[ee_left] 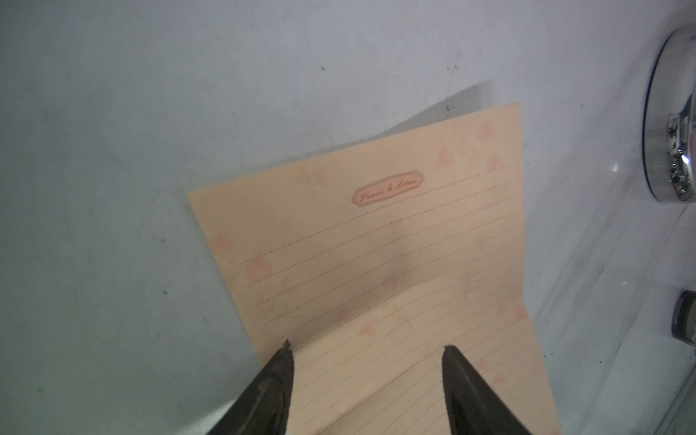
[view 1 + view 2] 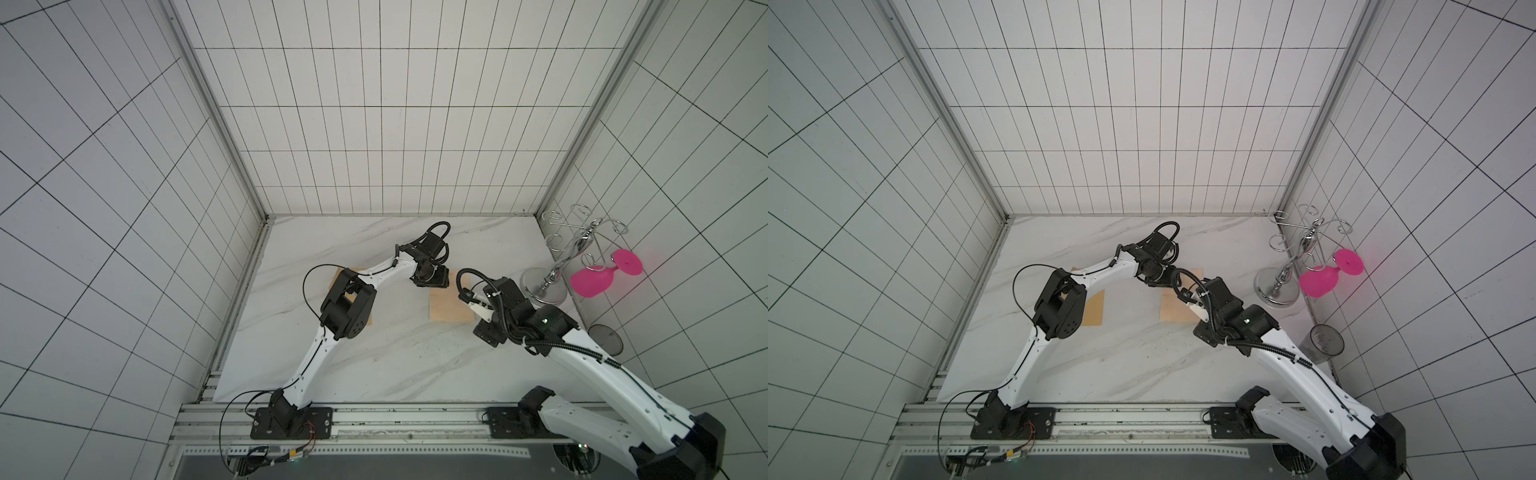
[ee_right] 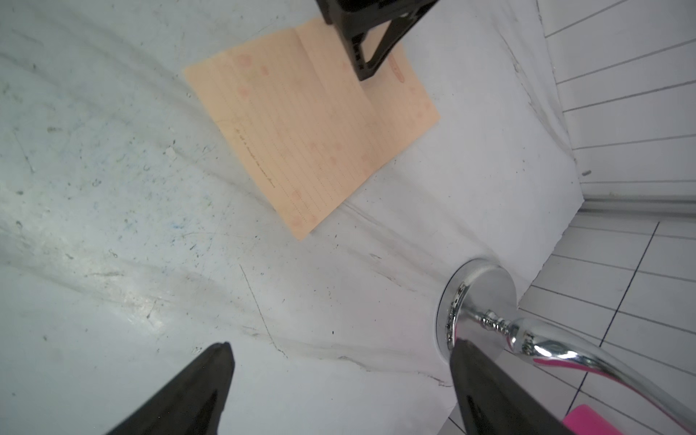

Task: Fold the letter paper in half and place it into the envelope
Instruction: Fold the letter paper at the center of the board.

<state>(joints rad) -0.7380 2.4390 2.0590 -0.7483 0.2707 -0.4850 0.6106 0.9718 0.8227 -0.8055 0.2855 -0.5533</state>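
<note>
My right gripper takes hold of the letter paper by its near edge (image 2: 450, 321) (image 3: 244, 155) next, opposite the printed label, to fold the paper in half.
The letter paper (image 2: 451, 307) is a pale peach lined sheet lying unfolded on the marble table, with a crease across its middle (image 1: 376, 256) (image 3: 309, 124). My left gripper (image 1: 368, 347) hovers open over its far half near the crease, with nothing between its fingers. It shows in both top views (image 2: 432, 279) (image 2: 1156, 276). My right gripper (image 3: 341, 344) stands wide open above bare table, off the sheet's near right corner and beside the chrome stand's base. The tan envelope (image 2: 1094, 309) lies to the left, mostly hidden under my left arm's elbow.
A chrome glass stand (image 2: 544, 286) stands at the table's right edge with a pink glass (image 2: 590, 280) hanging from it. A dark clear cup (image 2: 606, 338) sits nearer on the right. Tiled walls enclose the table on three sides.
</note>
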